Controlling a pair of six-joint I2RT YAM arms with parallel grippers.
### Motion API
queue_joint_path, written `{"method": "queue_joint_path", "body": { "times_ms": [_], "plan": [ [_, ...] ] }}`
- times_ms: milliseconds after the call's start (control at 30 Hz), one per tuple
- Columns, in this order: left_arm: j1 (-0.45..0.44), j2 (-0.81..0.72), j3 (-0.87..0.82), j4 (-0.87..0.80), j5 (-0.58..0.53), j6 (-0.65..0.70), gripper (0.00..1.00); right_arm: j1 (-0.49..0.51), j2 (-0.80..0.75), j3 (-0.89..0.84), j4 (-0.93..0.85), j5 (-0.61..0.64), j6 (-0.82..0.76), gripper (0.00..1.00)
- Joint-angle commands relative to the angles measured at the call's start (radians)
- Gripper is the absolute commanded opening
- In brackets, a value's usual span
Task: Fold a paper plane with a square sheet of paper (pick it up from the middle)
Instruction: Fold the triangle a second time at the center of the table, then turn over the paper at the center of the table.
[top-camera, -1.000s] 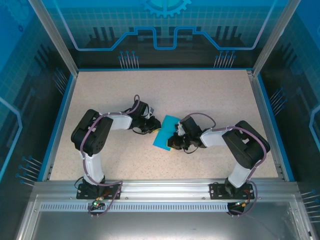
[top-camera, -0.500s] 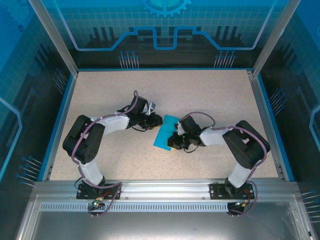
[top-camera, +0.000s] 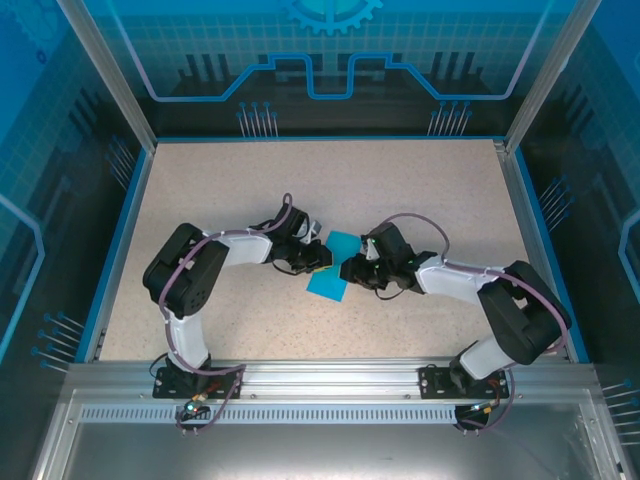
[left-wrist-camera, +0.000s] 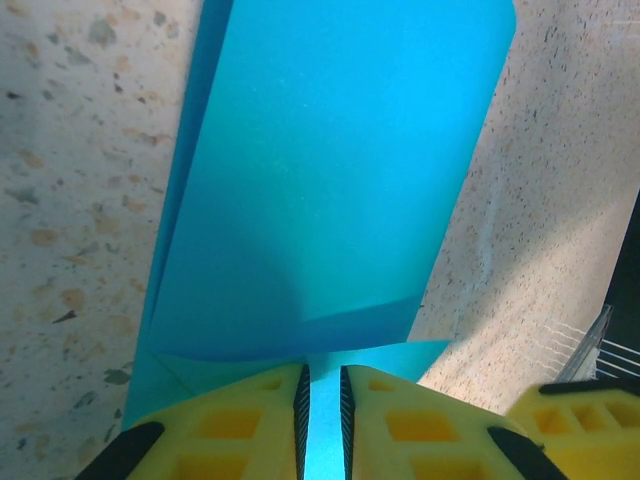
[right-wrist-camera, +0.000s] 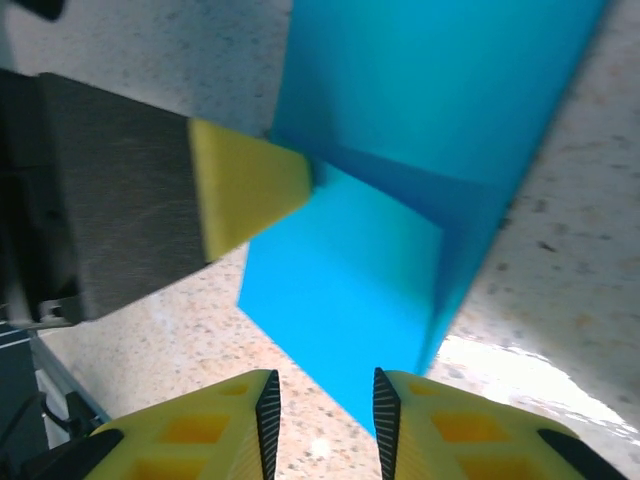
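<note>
The partly folded sheet needs to be turned over next for folding the plane. I should grab it with my right gripper by its corner edge (top-camera: 341, 295), with the layers together.
The square sheet of paper (top-camera: 330, 274) lies on the speckled table between both arms, teal and partly folded, with one flap standing up off the lower layer (left-wrist-camera: 320, 180). My left gripper (top-camera: 319, 257) rests its tips on the sheet's left edge. Its jaws (left-wrist-camera: 323, 395) stand a narrow slit apart, with flat teal showing through the gap and nothing pinched. My right gripper (top-camera: 353, 271) is open at the sheet's right side. In the right wrist view a corner of the paper (right-wrist-camera: 350, 280) points into the gap of that gripper (right-wrist-camera: 325, 400), and one yellow left fingertip (right-wrist-camera: 245, 185) touches the fold.
The tabletop (top-camera: 420, 190) is fenced by blue rails, left (top-camera: 118, 240) and right (top-camera: 540, 240), with an aluminium beam (top-camera: 330, 375) along the near edge. Both forearms reach inward and nearly meet at the sheet.
My right gripper has opened and let go of the paper, and its arm has stretched out with the elbow further right. The left gripper has slid right onto the sheet's edge.
</note>
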Motion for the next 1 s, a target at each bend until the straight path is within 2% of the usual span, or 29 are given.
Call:
{"method": "queue_joint_path", "body": {
  "times_ms": [0,400,600,967],
  "plan": [
    [0.006,0.013,0.027,-0.019,0.007,0.032,0.2,-0.012,0.03,-0.007,-0.009,0.003,0.014,0.34],
    [0.005,0.02,0.029,-0.019,0.009,0.033,0.21,-0.014,0.13,0.023,0.032,-0.012,0.043,0.36],
    [0.006,0.033,0.032,-0.021,0.013,0.034,0.21,-0.014,0.15,0.01,0.107,-0.046,0.07,0.3],
    [0.006,0.029,0.029,-0.021,0.012,0.034,0.21,-0.015,0.168,0.017,0.15,-0.049,0.103,0.31]
  ]
}}
